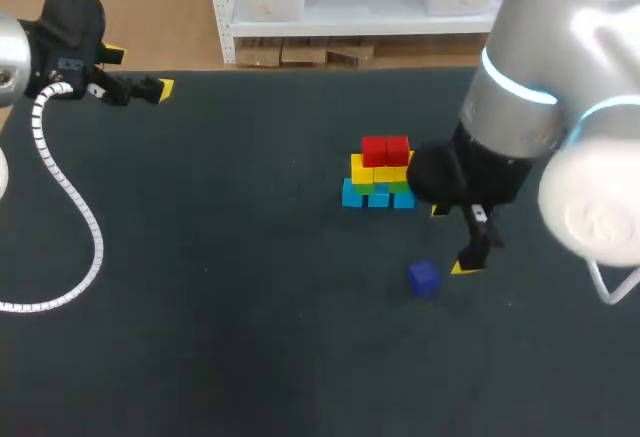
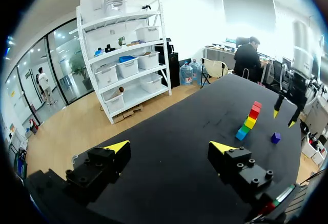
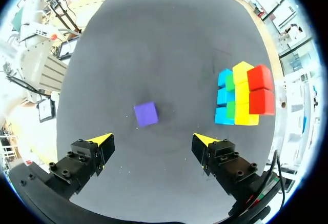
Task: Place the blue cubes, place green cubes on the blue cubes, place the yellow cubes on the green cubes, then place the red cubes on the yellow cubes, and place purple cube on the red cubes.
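Next, my right gripper grabs the purple cube (image 1: 423, 278) by its opposite sides. Then it sets the purple cube on the stack's red cubes.
A stack (image 1: 378, 177) stands right of the table's middle, with blue cubes (image 1: 351, 195) at the bottom, green ones above them, then yellow cubes (image 1: 362, 170) and two red cubes (image 1: 385, 150) on top. A lone purple cube (image 1: 423, 278) lies nearer the front. My right gripper (image 1: 452, 240) hangs open just right of the stack and above the purple cube's right side. In the right wrist view the purple cube (image 3: 146, 114) lies just ahead of the open gripper (image 3: 152, 140), with the stack (image 3: 243, 95) off to one side. My left gripper (image 1: 140, 71) stays open and holds nothing at the far left corner.
The dark table mat (image 1: 220, 287) stretches bare to the left and front. A white ribbed cable (image 1: 70, 197) hangs from my left arm over the left edge. In the left wrist view, the stack (image 2: 249, 121) and purple cube (image 2: 275, 138) lie far ahead of the gripper (image 2: 169, 147).
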